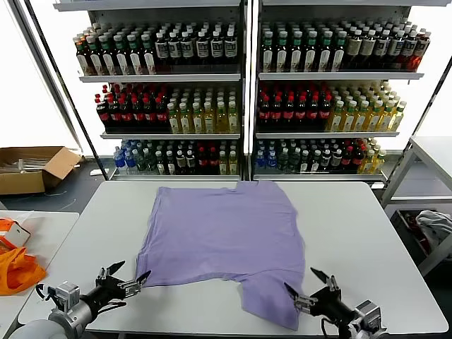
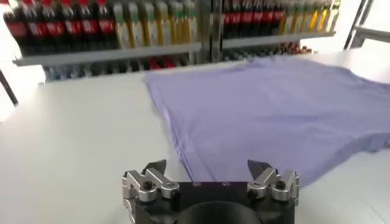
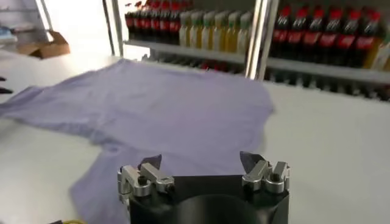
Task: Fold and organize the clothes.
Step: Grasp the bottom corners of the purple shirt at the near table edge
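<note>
I should next grab the lavender-purple T-shirt by its jutting sleeve (image 1: 274, 300) with my right gripper, to fold its near side partway over the shirt's body (image 1: 222, 233).
A lavender-purple T-shirt (image 1: 219, 240) lies spread flat, plain side up, in the middle of the white table (image 1: 367, 233). One sleeve juts toward the front edge near the right arm. My left gripper (image 1: 126, 277) is open and empty, just off the shirt's front left corner. My right gripper (image 1: 305, 281) is open and empty, at the front right by the jutting sleeve. The shirt also shows in the left wrist view (image 2: 274, 109), ahead of the left gripper (image 2: 208, 168), and in the right wrist view (image 3: 164, 109), ahead of the right gripper (image 3: 201, 161).
Shelves of drink bottles (image 1: 247, 99) stand behind the table. An orange bag (image 1: 15, 268) lies on a side table at the left. A cardboard box (image 1: 32, 168) sits on the floor at far left. Another table (image 1: 431, 169) stands at the right.
</note>
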Robot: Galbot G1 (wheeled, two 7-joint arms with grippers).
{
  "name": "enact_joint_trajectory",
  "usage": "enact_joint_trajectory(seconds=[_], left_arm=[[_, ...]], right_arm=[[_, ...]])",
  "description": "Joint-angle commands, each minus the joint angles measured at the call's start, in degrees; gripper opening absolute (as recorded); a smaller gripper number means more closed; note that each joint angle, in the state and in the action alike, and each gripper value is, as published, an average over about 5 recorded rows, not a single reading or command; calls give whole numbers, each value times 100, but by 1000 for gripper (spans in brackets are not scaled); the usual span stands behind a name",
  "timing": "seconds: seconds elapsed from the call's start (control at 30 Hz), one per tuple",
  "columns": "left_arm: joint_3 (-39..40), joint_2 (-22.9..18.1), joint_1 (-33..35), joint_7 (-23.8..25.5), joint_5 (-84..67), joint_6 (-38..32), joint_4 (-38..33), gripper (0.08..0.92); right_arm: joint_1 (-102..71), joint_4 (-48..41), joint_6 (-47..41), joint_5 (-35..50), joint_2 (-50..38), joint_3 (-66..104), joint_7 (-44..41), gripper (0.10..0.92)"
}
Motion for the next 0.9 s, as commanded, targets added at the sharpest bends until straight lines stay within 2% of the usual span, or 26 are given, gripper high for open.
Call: enact_joint_trajectory(seconds=[0.03, 0.2, 0.4, 0.5, 0.9], left_arm=[[225, 129, -56, -346, -224, 459, 148, 823], [230, 88, -84, -363, -232, 438, 163, 822], [275, 51, -77, -358, -230, 358, 153, 807], [293, 36, -67, -337, -232, 324, 142, 742], [334, -23, -51, -326, -272, 268, 76, 396]], right_arm=[[-154, 121, -310, 123, -178, -296, 184, 823], [-160, 58, -332, 156, -139, -386, 264, 811], [-169, 31, -348, 209, -61, -525, 386, 664], [-178, 46, -330, 211, -37, -527, 417, 577], [-123, 83, 18, 238, -14, -358, 433, 230]])
